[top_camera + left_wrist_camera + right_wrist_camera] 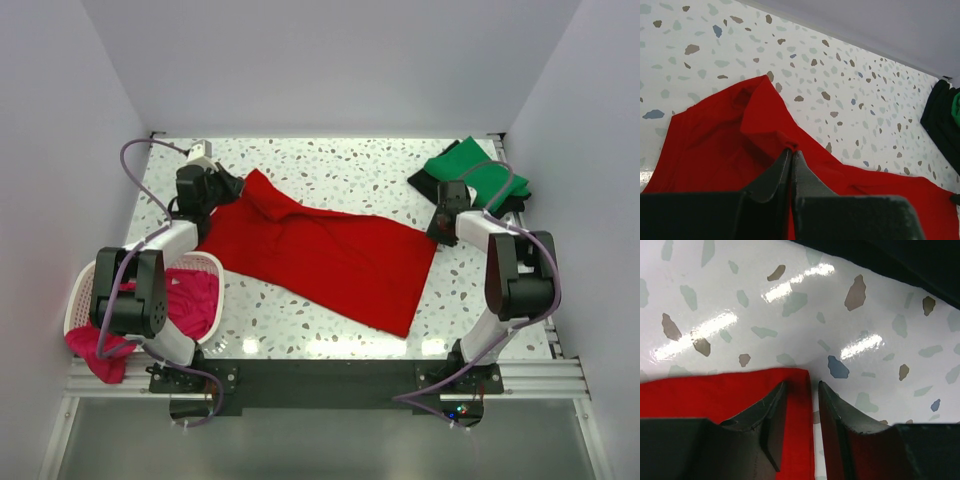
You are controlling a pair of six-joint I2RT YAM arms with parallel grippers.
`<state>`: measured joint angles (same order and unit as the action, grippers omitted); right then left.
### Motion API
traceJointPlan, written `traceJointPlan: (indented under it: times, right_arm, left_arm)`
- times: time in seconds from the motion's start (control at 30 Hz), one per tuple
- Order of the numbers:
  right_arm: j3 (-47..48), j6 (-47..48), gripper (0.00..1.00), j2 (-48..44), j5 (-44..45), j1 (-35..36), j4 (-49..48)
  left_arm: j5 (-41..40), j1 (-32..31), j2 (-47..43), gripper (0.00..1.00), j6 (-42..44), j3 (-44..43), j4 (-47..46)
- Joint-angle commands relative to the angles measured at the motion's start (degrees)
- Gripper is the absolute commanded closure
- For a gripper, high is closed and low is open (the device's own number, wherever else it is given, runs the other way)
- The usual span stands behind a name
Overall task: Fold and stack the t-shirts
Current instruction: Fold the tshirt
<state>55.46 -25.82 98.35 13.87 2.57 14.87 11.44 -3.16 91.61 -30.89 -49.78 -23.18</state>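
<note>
Both grippers need to fold the red t-shirt's far edge over. My right gripper should grab the red t-shirt's corner nearest the black t-shirt (425, 184) next for that.
The red t-shirt (320, 255) lies spread flat across the middle of the table. My left gripper (233, 190) is at its far left corner; in the left wrist view the gripper (791, 150) is shut, pinching a small fold of red cloth (730, 145). My right gripper (438, 230) is at the shirt's right corner; in the right wrist view it (802, 384) is open, with the jaws on either side of the red corner edge (715, 395). A green t-shirt (472, 170) lies on a black t-shirt (425, 184) at the back right. A magenta-pink t-shirt (190, 300) sits in the basket.
The white lattice basket (83, 290) stands at the near left edge, with pink cloth hanging over its front. The black t-shirt shows at the right edge of the left wrist view (940, 125) and at the top of the right wrist view (910, 260). White walls close the table in on three sides.
</note>
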Motion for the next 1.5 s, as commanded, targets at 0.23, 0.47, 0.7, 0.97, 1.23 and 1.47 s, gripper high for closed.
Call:
traceJointPlan:
  times: [0.23,0.47,0.7,0.97,1.23,1.47]
  right_arm:
    - [5.53,1.04,0.7,3.34,0.2,-0.81,0.59]
    - [8.96,1.92,0.83,7.91,-1.65,-1.34,4.72]
    - [7.03,2.27,1.0,5.2,-2.53,-1.34,4.29]
    - [0.97,2.01,1.0,-8.95,-6.21,-1.07,3.94]
    - [-4.04,2.09,1.0,-18.62,-6.66,3.4,6.65]
    - [-7.03,1.39,1.0,-26.27,-2.1,7.71,10.79]
  left_arm:
    - [2.88,1.49,-0.91,1.0,-0.66,0.21,-4.95]
    - [3.41,1.84,-1.35,1.0,-0.83,0.65,-5.3]
    - [3.59,2.02,-1.0,1.0,-1.1,0.65,-5.74]
    - [1.05,2.19,-5.3,1.0,-1.54,1.96,-4.69]
    - [-1.33,2.37,-10.22,1.0,-1.62,5.65,-3.28]
    - [-4.93,2.54,-13.56,1.0,-1.1,7.85,-0.91]
